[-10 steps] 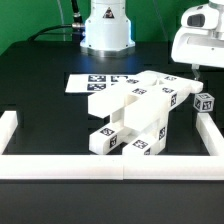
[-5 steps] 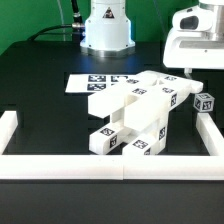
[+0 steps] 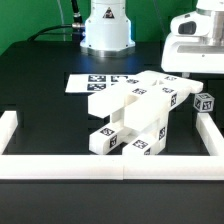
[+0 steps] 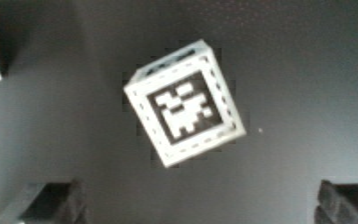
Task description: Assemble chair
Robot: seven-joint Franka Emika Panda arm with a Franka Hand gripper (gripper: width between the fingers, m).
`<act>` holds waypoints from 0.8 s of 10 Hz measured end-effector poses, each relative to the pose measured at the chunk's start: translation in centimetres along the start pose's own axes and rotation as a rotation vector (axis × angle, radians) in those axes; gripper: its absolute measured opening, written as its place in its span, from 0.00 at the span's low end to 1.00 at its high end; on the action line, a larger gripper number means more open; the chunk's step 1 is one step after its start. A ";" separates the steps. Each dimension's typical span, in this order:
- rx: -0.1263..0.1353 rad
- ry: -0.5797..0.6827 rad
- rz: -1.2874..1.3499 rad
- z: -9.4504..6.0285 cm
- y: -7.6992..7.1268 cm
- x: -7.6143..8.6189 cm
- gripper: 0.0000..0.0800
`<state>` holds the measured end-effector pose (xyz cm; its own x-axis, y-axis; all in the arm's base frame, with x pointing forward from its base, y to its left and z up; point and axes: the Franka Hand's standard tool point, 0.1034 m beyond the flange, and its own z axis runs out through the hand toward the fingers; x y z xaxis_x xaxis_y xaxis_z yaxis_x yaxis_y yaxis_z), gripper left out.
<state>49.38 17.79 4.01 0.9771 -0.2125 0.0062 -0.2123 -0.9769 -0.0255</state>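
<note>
The white tagged block (image 3: 204, 102) (image 4: 190, 103) is still ahead of the robot's fingers, so the gripper needs to lower about 3 cm toward the block before it closes on it.
The partly joined chair (image 3: 135, 112), a cluster of white blocky parts with square tags, lies in the middle of the black table. A small loose tagged cube (image 3: 205, 101) stands at the exterior view's right, beside it. My gripper (image 3: 193, 74) hangs above the table near the chair's far right end, up and slightly left of that cube. In the wrist view a white tagged block (image 4: 190, 103) lies on the dark table ahead of my gripper (image 4: 202, 205). Both dark fingertips (image 4: 51, 200) sit wide apart at the frame corners, open with nothing between them.
The marker board (image 3: 84, 83) lies flat behind the chair. White border rails run along the front (image 3: 110, 165), the exterior view's left (image 3: 8, 128) and right (image 3: 211, 135). The arm's white base (image 3: 107, 25) stands at the back.
My gripper has drifted toward the exterior view's left, closer to the chair's far right end. Its jaws stay open and the parts have not moved.
</note>
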 end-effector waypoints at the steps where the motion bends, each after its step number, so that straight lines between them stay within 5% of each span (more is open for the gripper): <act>1: -0.003 -0.003 -0.001 0.4 -0.1 -0.3 0.81; 8: -0.024 -0.025 -0.016 2.4 -0.6 -1.8 0.81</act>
<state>47.78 18.77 1.58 0.9804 -0.1961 -0.0185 -0.1961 -0.9806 -0.0014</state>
